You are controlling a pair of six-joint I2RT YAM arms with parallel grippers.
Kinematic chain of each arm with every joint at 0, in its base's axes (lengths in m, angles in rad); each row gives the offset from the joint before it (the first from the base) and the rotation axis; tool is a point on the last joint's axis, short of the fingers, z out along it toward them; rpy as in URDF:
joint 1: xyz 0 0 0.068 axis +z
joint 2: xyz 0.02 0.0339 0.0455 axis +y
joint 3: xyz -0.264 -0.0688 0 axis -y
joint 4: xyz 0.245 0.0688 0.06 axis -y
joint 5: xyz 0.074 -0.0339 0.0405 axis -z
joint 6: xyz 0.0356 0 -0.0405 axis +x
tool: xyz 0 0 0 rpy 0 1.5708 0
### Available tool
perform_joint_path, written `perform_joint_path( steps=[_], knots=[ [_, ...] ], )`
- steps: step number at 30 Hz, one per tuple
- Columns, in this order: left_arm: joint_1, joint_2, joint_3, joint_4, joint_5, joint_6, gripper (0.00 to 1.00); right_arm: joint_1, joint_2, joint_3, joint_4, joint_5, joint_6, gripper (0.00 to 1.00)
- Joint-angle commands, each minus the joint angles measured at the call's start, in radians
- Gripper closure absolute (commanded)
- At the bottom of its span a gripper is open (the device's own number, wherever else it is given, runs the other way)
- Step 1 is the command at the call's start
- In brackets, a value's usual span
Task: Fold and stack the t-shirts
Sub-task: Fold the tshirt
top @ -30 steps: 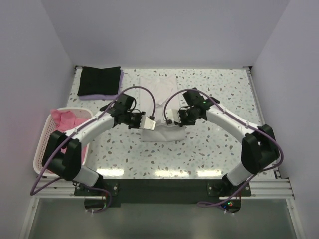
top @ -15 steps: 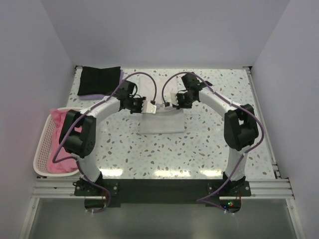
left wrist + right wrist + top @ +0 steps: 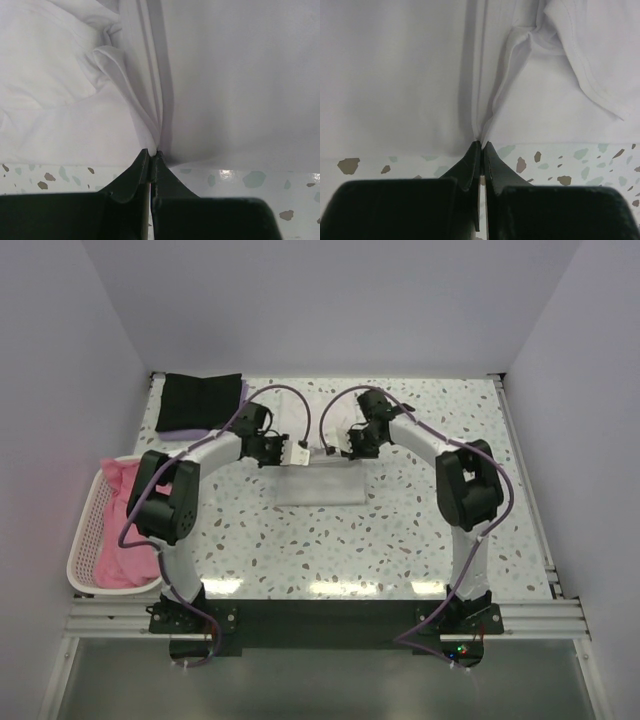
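My left gripper's edge is low over the white t-shirt's flat cloth and would land there, so it is time to let go.
A white t-shirt lies folded in the middle of the table. My left gripper is shut on its left edge, and its cloth bunches at the fingertips in the left wrist view. My right gripper is shut on its right edge, pinching a pleat of the white shirt. Both grippers hold the cloth low over the far half of the shirt. A folded black t-shirt lies on a lavender one at the back left. Pink t-shirts fill the basket.
A pale pink lattice basket stands at the left table edge. The terrazzo table has raised edges at the right and back. Purple cables loop above both wrists.
Both grippers have carried the near edge of the white shirt away from me, folding it over. The arms now reach farther back and the shirt is shorter.
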Motion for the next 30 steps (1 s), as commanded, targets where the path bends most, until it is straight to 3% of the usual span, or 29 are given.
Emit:
perform_joint_path(
  steps=[1, 5, 6, 8, 10, 16, 21, 26, 30],
  knots=[
    [0.020, -0.001, 0.039, 0.054, 0.003, 0.021, 0.99, -0.001, 0.007, 0.052, 0.035, -0.021, -0.015, 1.00],
    [0.025, 0.011, 0.048, 0.073, -0.003, -0.002, 0.94, -0.001, 0.008, 0.053, 0.059, -0.025, -0.012, 0.99],
    [0.026, 0.014, 0.054, 0.077, -0.005, -0.013, 0.91, -0.001, 0.005, 0.053, 0.066, -0.030, -0.009, 0.85],
    [0.034, 0.017, 0.067, 0.096, -0.008, -0.071, 0.81, -0.003, -0.005, 0.047, 0.104, -0.029, 0.023, 0.68],
    [0.054, 0.016, 0.096, 0.107, 0.004, -0.129, 0.72, -0.004, -0.024, 0.047, 0.147, -0.013, 0.063, 0.67],
    [0.160, -0.044, 0.139, 0.137, 0.087, -0.568, 0.56, -0.033, -0.113, 0.073, 0.159, -0.006, 0.336, 0.55],
    [0.164, -0.173, 0.000, 0.162, 0.174, -0.830, 0.49, -0.035, -0.188, 0.058, 0.081, -0.031, 0.646, 0.42],
    [0.135, -0.190, -0.076, 0.211, 0.305, -1.092, 0.44, -0.033, -0.168, 0.029, 0.015, -0.200, 0.957, 0.43],
    [0.129, -0.124, -0.096, 0.324, 0.331, -1.258, 0.44, -0.026, -0.141, -0.022, 0.061, -0.275, 1.091, 0.48]
  ],
)
